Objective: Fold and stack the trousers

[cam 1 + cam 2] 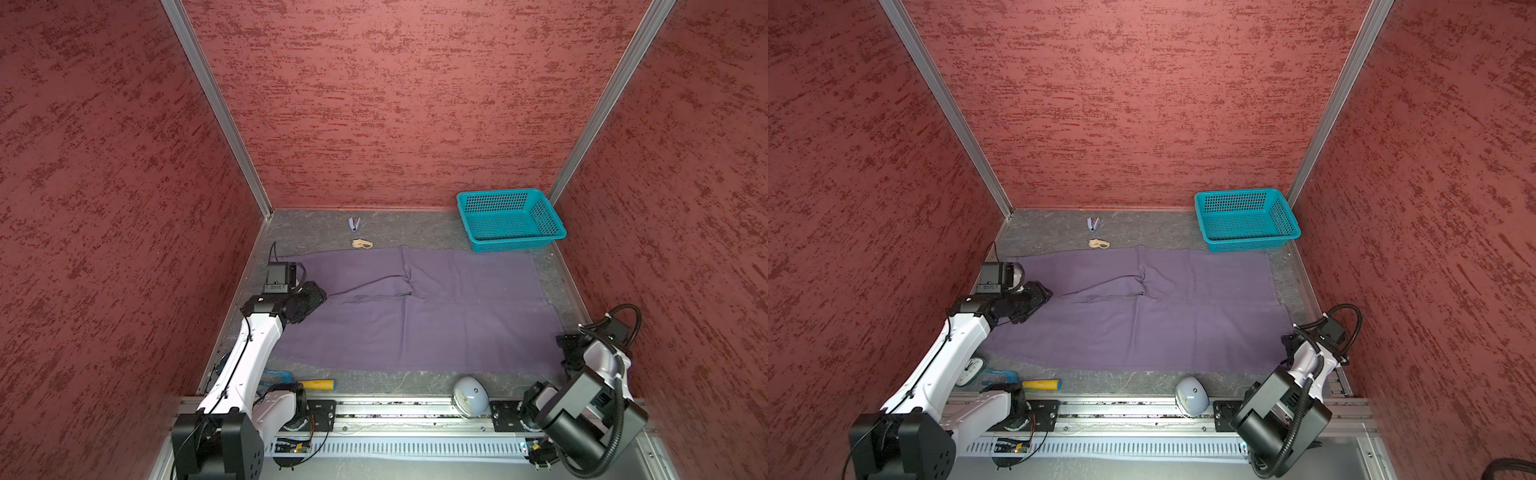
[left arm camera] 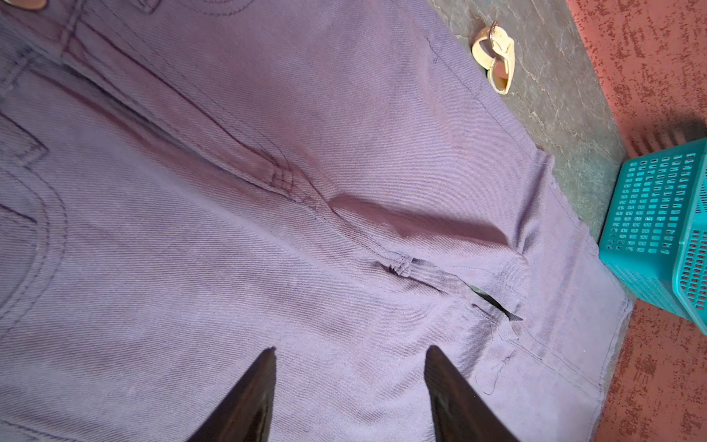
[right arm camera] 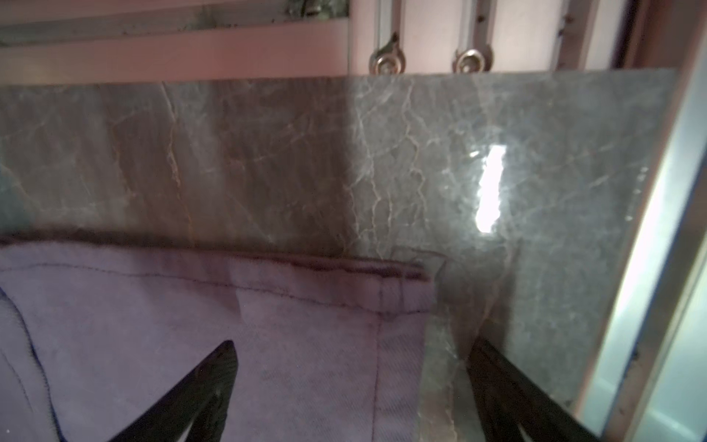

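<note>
I need to fold one leg over onto the other, so I should next grab the near hem corner of the purple trousers point(image 1: 415, 316) with my right gripper.
The purple trousers point(image 1: 415, 316) point(image 1: 1142, 320) lie spread flat across the grey marble table point(image 1: 415, 380), waistband end to the left and leg hems to the right. My left gripper point(image 1: 316, 299) point(image 1: 1043, 296) point(image 2: 350, 350) hovers open over the waist end, and only cloth point(image 2: 267, 229) shows between its fingers. My right gripper point(image 1: 566, 351) point(image 1: 1287, 347) point(image 3: 352, 344) stands open at the near right hem corner point(image 3: 401, 291). One of its fingers is over the cloth, the other over bare table. Neither gripper holds anything.
A teal basket point(image 1: 511, 220) point(image 1: 1246, 222) point(image 2: 658, 229) stands at the back right. A beige strap point(image 1: 361, 244) point(image 2: 493, 57) and a small blue-white object point(image 1: 354, 224) lie behind the trousers. A yellow-handled tool point(image 1: 318, 384), a blue item point(image 1: 276, 376) and a pale egg-shaped clock point(image 1: 469, 397) sit along the front edge.
</note>
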Motion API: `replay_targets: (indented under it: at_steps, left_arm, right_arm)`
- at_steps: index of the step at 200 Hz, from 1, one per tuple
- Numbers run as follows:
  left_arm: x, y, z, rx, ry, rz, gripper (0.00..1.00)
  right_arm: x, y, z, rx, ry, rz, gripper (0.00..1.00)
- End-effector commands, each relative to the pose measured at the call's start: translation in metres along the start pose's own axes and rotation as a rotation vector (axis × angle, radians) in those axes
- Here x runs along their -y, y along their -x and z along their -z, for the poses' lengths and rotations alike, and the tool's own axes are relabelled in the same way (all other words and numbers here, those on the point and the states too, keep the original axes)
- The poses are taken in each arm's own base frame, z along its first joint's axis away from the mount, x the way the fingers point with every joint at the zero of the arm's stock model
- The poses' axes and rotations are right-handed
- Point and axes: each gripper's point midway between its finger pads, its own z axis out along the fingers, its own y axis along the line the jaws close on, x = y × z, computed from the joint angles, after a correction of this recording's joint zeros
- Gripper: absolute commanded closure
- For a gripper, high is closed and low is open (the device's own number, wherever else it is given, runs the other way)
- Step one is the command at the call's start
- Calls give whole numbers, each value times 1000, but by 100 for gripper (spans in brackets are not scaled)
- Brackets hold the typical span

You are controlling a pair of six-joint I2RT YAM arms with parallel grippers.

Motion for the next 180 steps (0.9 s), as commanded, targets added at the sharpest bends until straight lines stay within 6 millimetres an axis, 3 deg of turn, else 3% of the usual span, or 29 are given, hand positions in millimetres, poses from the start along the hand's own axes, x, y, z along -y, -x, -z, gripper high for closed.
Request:
replay_targets:
  at_steps: [1, 7, 23, 40, 54, 64, 92, 106, 126, 154, 180]
  left_arm:
    - [0, 0, 0, -2, -6, 16, 38]
    - [0, 0, 0, 0, -6, 17, 38]
    - [-2, -1, 0, -1, -1, 21, 37]
    - [-6, -4, 1, -10, 19, 35, 38]
    - [-15, -9, 3, -20, 62, 58, 38]
    - [-24, -11, 8, -8, 103, 74, 43]
    - [-50, -8, 49, 133, 213, 106, 47]
    - [-68, -12, 72, 188, 300, 159, 40]
    - [-81, -20, 81, 204, 374, 229, 23]
    - [-99, -27, 79, 181, 455, 314, 9]
    - [-112, -31, 69, 154, 505, 389, 5]
  right_arm:
    - [-6, 5, -6, 18, 48, -30, 23]
    - [-7, 5, -7, 21, 54, -31, 34]
    - [-8, 8, -6, 30, 64, -38, 74]
    - [-12, 9, -3, 33, 80, -35, 100]
    - [-16, 10, 2, 39, 101, -31, 100]
    - [-19, 11, 6, 47, 122, -32, 100]
    - [-30, 13, 18, 85, 215, -51, 100]
    - [-36, 13, 23, 96, 260, -55, 100]
    - [-41, 8, 24, 66, 293, -68, 100]
    - [-52, 5, 30, 51, 358, -67, 100]
    - [-56, -6, 29, 10, 415, -91, 100]
